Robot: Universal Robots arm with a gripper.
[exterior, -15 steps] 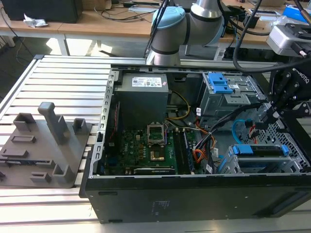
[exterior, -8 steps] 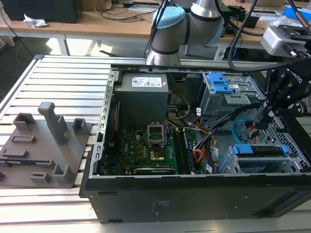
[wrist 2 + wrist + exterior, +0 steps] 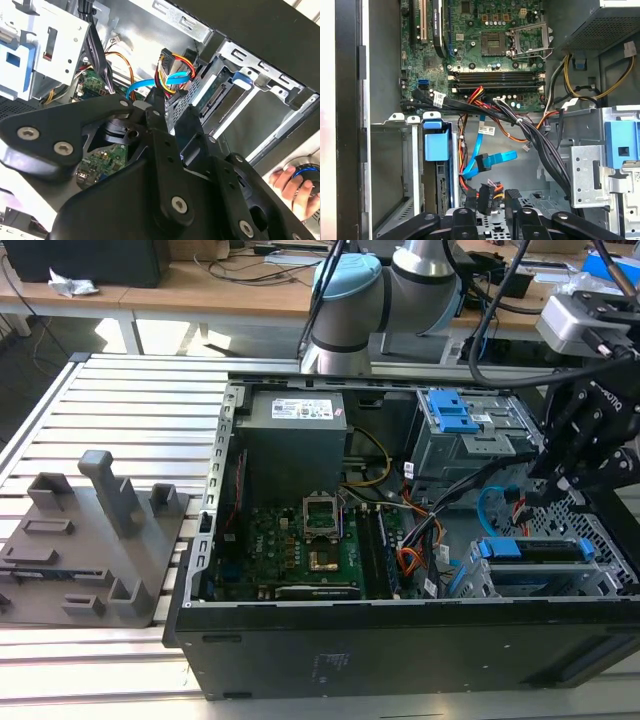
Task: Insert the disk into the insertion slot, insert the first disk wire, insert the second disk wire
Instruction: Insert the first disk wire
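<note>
The first disk wire needs to go into the disk (image 3: 439, 172). My gripper will grab the wire by its small dark plug (image 3: 485, 199) next.
The disk (image 3: 530, 550) sits in its blue carrier inside the insertion slot (image 3: 600, 582), at the exterior view's right. Its blue handle (image 3: 436, 145) and rear edge (image 3: 212, 95) show in the wrist views. My gripper (image 3: 555, 490) hangs over the rear of the disk. In the first wrist view the gripper (image 3: 491, 200) is open, and the first disk wire's dark plug (image 3: 484, 195) lies against one finger, with a gap to the other. Its red, yellow and orange strands (image 3: 171, 70) rise past the gripper (image 3: 170, 112). The second disk wire (image 3: 492, 159) loops light blue (image 3: 150, 86) just beyond, its plug hanging free.
The open computer case holds a motherboard (image 3: 300, 540), a power supply (image 3: 295, 440) and a taller cage with a blue latch (image 3: 455, 415). Black cables (image 3: 530, 135) cross near the wires. A blue flat cable (image 3: 410, 562) curls nearby. A grey fixture (image 3: 90, 540) stands outside. A hand (image 3: 295, 185) is by the case.
</note>
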